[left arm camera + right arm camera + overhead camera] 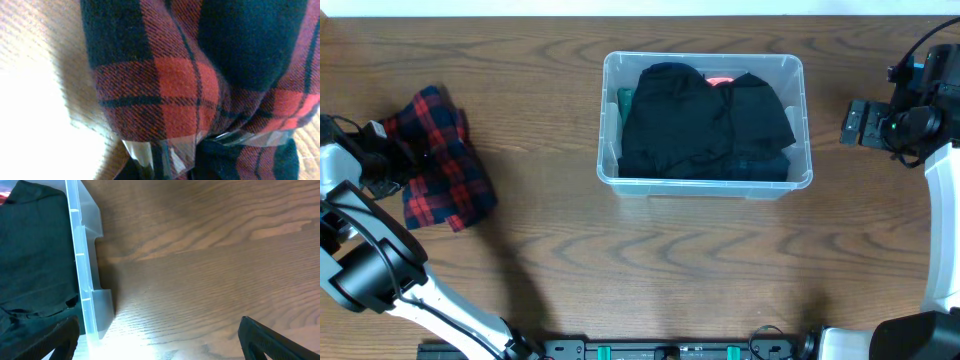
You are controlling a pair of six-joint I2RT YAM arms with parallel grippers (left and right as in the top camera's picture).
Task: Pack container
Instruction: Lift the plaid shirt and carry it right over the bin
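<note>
The garment would come up off the wood if I lifted my left gripper now. My left gripper's black fingers are pinched deep into the bunched plaid cloth.
The clear plastic container (705,58) stands at the middle of the table, filled with black clothes (705,120). A bit of red cloth (720,80) and a teal edge (625,100) show under them. A red and black plaid garment (445,165) lies crumpled at the far left. My left gripper (382,150) is at its left edge. In the left wrist view the black fingertips (205,147) are pinched into the plaid cloth (170,85). My right gripper (860,122) is open and empty to the right of the container, its fingers (160,345) wide apart above bare wood.
The right wrist view shows the container's wall (75,255) and the black clothes (30,245) at its left. The wooden table (650,270) runs around the container. The arms' base rail (670,350) lies along the front edge.
</note>
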